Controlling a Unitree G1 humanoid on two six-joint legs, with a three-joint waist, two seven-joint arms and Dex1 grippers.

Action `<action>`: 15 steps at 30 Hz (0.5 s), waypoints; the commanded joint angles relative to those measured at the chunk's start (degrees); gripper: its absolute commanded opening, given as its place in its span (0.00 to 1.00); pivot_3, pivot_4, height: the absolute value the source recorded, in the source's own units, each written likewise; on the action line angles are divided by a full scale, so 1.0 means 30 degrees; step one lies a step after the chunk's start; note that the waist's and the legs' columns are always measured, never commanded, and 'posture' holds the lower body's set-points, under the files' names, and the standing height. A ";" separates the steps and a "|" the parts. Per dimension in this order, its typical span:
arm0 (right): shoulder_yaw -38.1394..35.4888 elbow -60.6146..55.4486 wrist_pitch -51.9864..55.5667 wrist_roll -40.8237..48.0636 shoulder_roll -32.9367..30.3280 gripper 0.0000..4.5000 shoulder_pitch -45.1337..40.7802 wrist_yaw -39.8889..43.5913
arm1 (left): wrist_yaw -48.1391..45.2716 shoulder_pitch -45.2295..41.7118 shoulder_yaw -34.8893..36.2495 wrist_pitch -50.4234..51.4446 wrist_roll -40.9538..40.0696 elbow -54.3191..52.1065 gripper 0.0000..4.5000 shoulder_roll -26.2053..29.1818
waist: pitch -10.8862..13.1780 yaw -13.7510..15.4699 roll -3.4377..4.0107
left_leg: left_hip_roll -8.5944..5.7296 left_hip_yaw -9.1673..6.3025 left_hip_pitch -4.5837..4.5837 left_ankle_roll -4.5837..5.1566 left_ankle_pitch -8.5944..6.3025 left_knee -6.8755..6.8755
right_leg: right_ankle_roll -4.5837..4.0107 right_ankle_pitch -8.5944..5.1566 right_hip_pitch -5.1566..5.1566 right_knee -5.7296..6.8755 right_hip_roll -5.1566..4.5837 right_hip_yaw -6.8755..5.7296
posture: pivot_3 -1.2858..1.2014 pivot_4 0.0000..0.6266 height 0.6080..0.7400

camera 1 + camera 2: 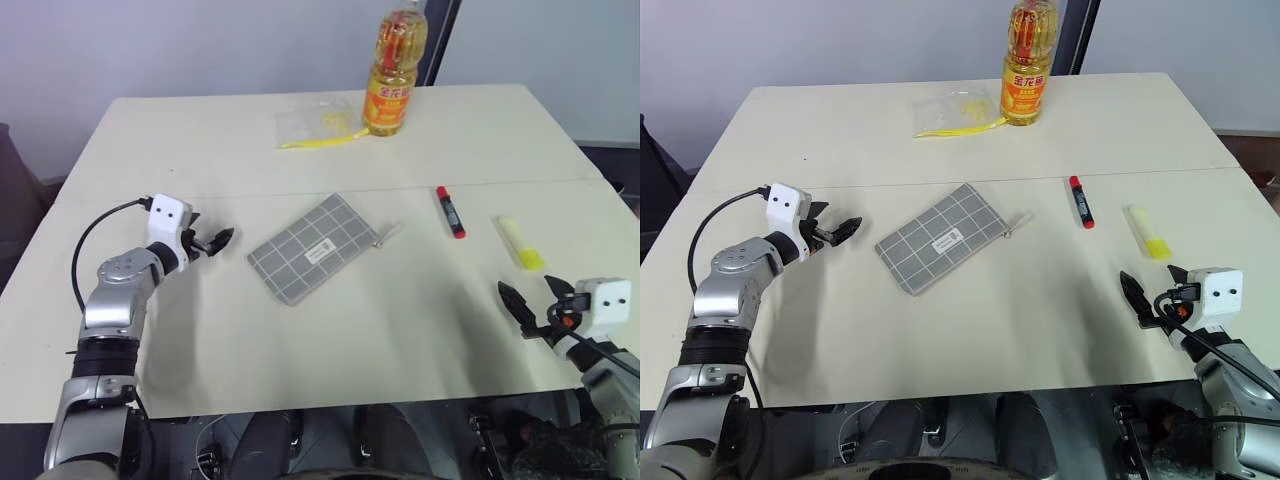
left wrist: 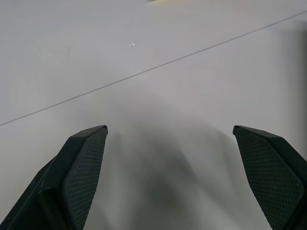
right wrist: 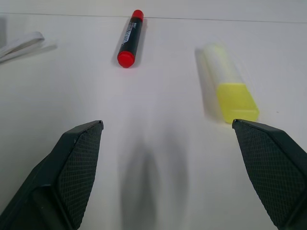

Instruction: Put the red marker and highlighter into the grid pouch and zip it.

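Observation:
My right gripper is going for the pouch's right-hand edge next. The grid pouch (image 1: 312, 248) lies flat on the tabletop with nothing holding it in place, so my right gripper needs to brace that edge with closed fingers while my left gripper reaches around the other end.
The grid pouch (image 1: 312, 248), grey with white lines, lies flat and askew at the table's middle, its zipper pull (image 1: 388, 233) pointing right. To its right lies the red marker (image 1: 450, 212) (image 3: 130, 39). Further right is the pale yellow highlighter (image 1: 522, 243) (image 3: 226, 85). My left gripper (image 1: 212, 231) hovers open just left of the pouch, over bare table, holding nothing. Near the front right edge my right gripper (image 1: 529, 289) stands open and holds nothing. The marker and highlighter lie beyond its fingertips (image 3: 88, 132).
A bottle of yellow oil (image 1: 393, 75) stands at the table's far edge. A clear plastic bag with yellow contents (image 1: 318, 125) lies left of it. A seam (image 1: 250, 193) runs across the cream table (image 1: 330, 330).

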 commanded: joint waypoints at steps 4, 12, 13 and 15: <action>-0.0387 -0.0455 -0.0126 0.0218 -0.0290 1.00 -0.0108 -0.0067 | 0.0302 -0.0112 0.0340 -0.0303 -0.0077 -0.0744 0.98 0.0091 | 0.0000 0.0000 0.0000 | 0.0000 0.0001 0.0000 0.0001 0.0001 -0.0002 | 0.0002 0.0001 0.0000 0.0001 0.0000 0.0000 | 0.52 0.24 1.00; -0.0124 -0.0777 0.0183 0.0222 -0.0576 1.00 -0.0758 -0.0196 | -0.0255 0.0803 0.0364 -0.0603 -0.0339 -0.1500 0.98 0.0213 | 0.0000 -0.0017 0.0001 | 0.0000 0.0001 0.0000 0.0001 0.0000 0.0000 | 0.0000 0.0000 0.0000 0.0001 0.0000 0.0001 | 0.52 0.24 1.00; -0.0071 -0.0835 0.0214 0.0222 -0.0609 1.00 -0.0848 -0.0221 | -0.0429 0.0898 0.0288 -0.0743 -0.0332 -0.1563 0.98 0.0209 | 0.0000 -0.0018 0.0001 | 0.0000 0.0001 0.0000 0.0001 0.0000 -0.0001 | 0.0000 0.0000 -0.0001 0.0001 0.0000 0.0001 | 0.52 0.24 1.00; 0.0030 -0.0958 0.0266 0.0247 -0.0647 1.00 -0.0949 -0.0241 | -0.0698 0.1060 0.0154 -0.0986 -0.0257 -0.1715 0.98 0.0235 | 0.0000 -0.0008 0.0001 | 0.0000 0.0001 0.0000 0.0001 0.0001 -0.0001 | 0.0000 0.0000 -0.0002 0.0001 0.0000 0.0000 | 0.52 0.24 1.00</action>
